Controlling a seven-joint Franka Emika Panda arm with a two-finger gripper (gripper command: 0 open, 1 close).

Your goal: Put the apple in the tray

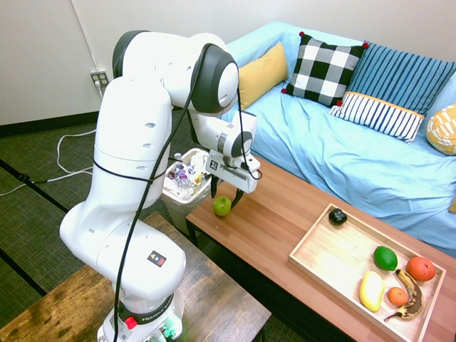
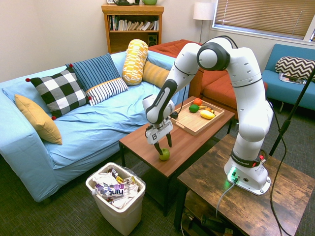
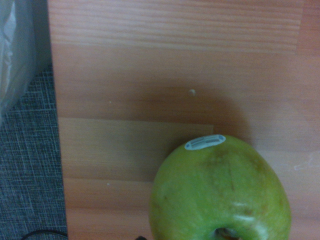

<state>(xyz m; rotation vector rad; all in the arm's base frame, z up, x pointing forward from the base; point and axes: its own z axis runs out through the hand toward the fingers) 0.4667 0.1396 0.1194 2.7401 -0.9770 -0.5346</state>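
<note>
The green apple's top is about level with my fingers, and they don't reach its sides yet. My gripper needs to go lower before it closes on the apple.
The light green apple (image 1: 222, 206) (image 2: 164, 154) rests on the wooden coffee table, near the end by the waste bin. My gripper (image 1: 226, 194) (image 2: 163, 146) hangs open right over it, one fingertip on each side at about the height of the apple's top, holding nothing. The wrist view shows the apple (image 3: 220, 192) from close above, with a small sticker and its stem dimple. At the table's other end lies the light-wood tray (image 1: 335, 251) (image 2: 192, 125), holding several fruits.
In the tray lie a dark green fruit (image 1: 385, 258), an orange-red fruit (image 1: 420, 268), a yellow fruit (image 1: 371, 291) and a banana (image 1: 411, 298). A white waste bin (image 1: 187, 184) (image 2: 117, 196) stands beside the table end. The blue sofa (image 1: 342, 149) runs behind the table.
</note>
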